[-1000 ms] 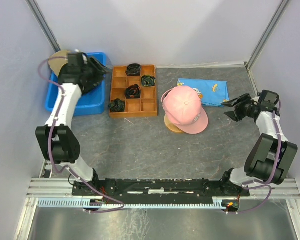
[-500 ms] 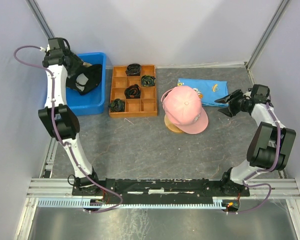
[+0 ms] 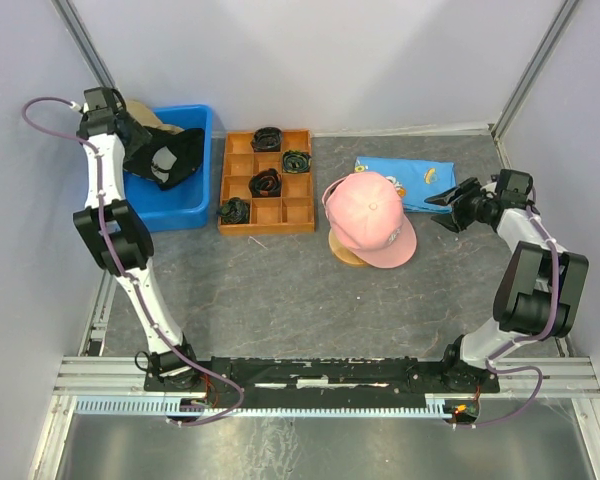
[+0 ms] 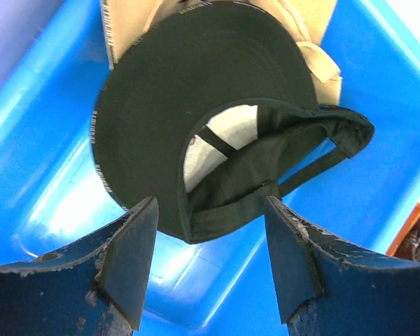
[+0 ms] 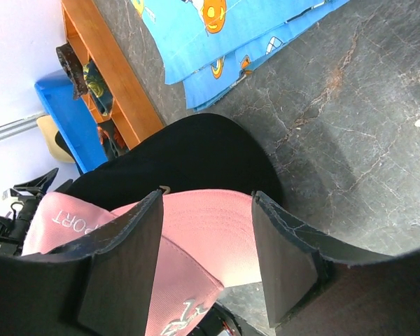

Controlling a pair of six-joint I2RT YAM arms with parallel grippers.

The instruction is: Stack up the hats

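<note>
The black cap will be stacked. My left gripper will grab it by its brim's near edge, so the far brim stays free for my right gripper.
A black cap lies upside down in the blue bin, leaning on a tan cap. In the left wrist view the black cap shows its white lining, with the tan cap behind it. My left gripper is open and empty, just short of the black cap's edge. A pink cap sits mid-table on top of something with a tan edge. My right gripper is open and empty, to the right of the pink cap. Black fabric lies behind the pink brim.
A wooden compartment tray holding small black coiled bundles stands between the bin and the pink cap. A blue cartoon-print cloth lies at the back right, close to my right gripper. Grey walls close in on both sides.
My left arm has moved left and down, still above the bin. My right gripper has moved left toward the pink cap and the blue cloth.
</note>
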